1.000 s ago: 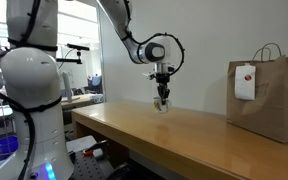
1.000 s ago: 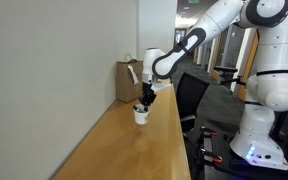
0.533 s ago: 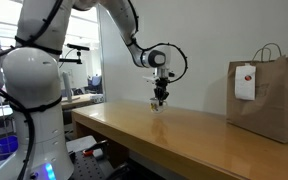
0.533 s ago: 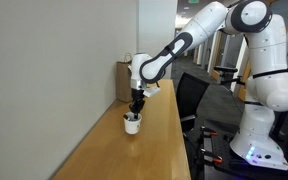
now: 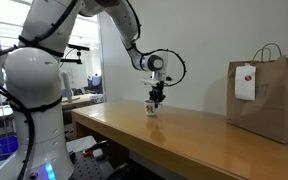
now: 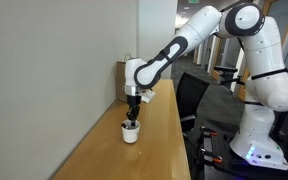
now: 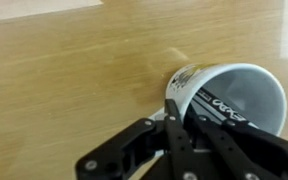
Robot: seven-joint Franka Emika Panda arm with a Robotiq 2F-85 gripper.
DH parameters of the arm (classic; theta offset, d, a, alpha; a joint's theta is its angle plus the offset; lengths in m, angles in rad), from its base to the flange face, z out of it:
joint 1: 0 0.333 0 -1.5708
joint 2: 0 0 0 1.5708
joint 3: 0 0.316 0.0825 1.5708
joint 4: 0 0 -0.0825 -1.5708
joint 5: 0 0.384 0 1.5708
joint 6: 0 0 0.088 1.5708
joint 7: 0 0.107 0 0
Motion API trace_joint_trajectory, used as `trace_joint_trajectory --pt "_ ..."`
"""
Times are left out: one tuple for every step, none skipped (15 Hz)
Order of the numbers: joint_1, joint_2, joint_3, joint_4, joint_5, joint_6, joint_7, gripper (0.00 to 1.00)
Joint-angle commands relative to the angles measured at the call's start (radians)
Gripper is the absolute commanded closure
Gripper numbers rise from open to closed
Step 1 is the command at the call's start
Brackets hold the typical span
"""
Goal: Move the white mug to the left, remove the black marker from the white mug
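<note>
I need to let go of the white mug with my gripper now, because the mug is upright on the flat wooden table and would stay standing.
The white mug (image 5: pixel 152 108) is small and sits at or just above the wooden table (image 5: pixel 184 135), far from the bag; it also shows in an exterior view (image 6: pixel 130 133). My gripper (image 5: pixel 156 98) comes down from above and is shut on the mug's rim, as an exterior view (image 6: pixel 132 121) also shows. In the wrist view the gripper (image 7: pixel 189 128) pinches the near wall of the mug (image 7: pixel 259 80), one finger inside and one outside. The black marker (image 7: pixel 220 104), dark with white lettering, lies inside the mug against that wall.
A brown paper bag (image 5: pixel 269 95) with a white tag stands at the table's far end, also seen in an exterior view (image 6: pixel 127 80). A wall (image 6: pixel 54 80) runs along one side of the table. A black chair (image 6: pixel 196 95) stands beside the table's open edge.
My gripper has carried the mug along the table away from the paper bag, and lower toward the tabletop. It has kept its hold on the rim throughout.
</note>
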Motion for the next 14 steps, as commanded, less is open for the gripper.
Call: trace_joint_trajectory --pt "0.021 0.008 -0.013 0.006 -0.056 -0.008 -0.015 0.97" --pt "0.024 0.006 -0.013 0.006 -0.065 -0.004 -0.015 0.97" --pt "0.024 0.005 -0.011 0.004 -0.070 -0.002 -0.020 0.97" --pt "0.025 0.001 -0.009 0.001 -0.074 0.005 -0.022 0.64" --pt "0.026 -0.007 -0.007 -0.007 -0.080 0.010 -0.032 0.63" --pt "0.020 -0.016 0.001 -0.013 -0.069 0.009 -0.049 0.56" --pt "0.019 -0.034 0.003 -0.023 -0.069 0.002 -0.065 0.50" --pt "0.017 -0.047 0.006 -0.029 -0.068 -0.006 -0.082 0.43" --pt "0.013 -0.068 0.010 -0.038 -0.060 -0.022 -0.100 0.34" --pt "0.011 -0.087 0.012 -0.047 -0.055 -0.028 -0.116 0.28" --pt "0.012 -0.115 0.011 -0.060 -0.059 -0.044 -0.125 0.19" --pt "0.012 -0.140 0.012 -0.071 -0.061 -0.064 -0.143 0.13" --pt "0.003 -0.170 0.022 -0.084 -0.057 -0.099 -0.220 0.04" --pt "0.005 -0.198 0.023 -0.104 -0.067 -0.095 -0.271 0.01"
